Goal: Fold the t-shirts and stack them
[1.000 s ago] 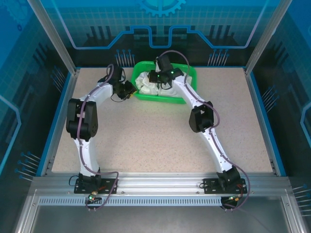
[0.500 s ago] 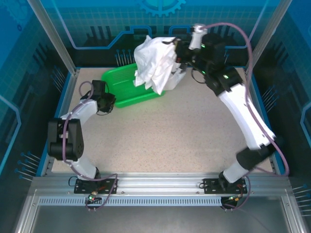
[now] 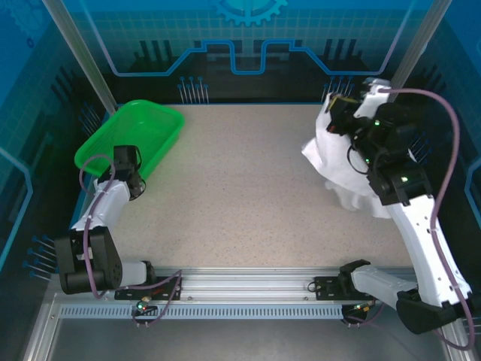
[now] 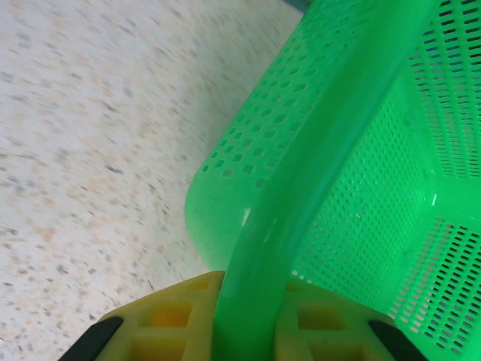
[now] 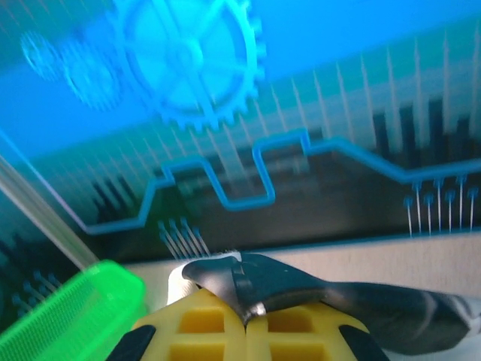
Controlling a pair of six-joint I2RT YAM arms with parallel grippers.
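Note:
The green basket slants inward at its far end, so it is too early to open my left gripper. My left gripper should move about 5 cm outward and about 3 cm down first, then open to let go of the basket.
A bundle of white t-shirts hangs crumpled above the right side of the table. My right gripper is shut on its top edge. In the right wrist view the yellow jaws pinch a fold of cloth that is black with the dark print on a white t-shirt. The green mesh basket lies tilted at the far left corner with nothing in it. My left gripper is shut on its near rim; in the left wrist view the rim runs between the yellow jaws.
The speckled table stretches between the two arms. Blue walls and metal posts close in the back and sides. The right arm stands tall along the right edge, and the left arm lies folded along the left edge.
The right arm has swung the t-shirt bundle from the back centre over to the right side. The left arm has dragged the basket further left, into the far left corner.

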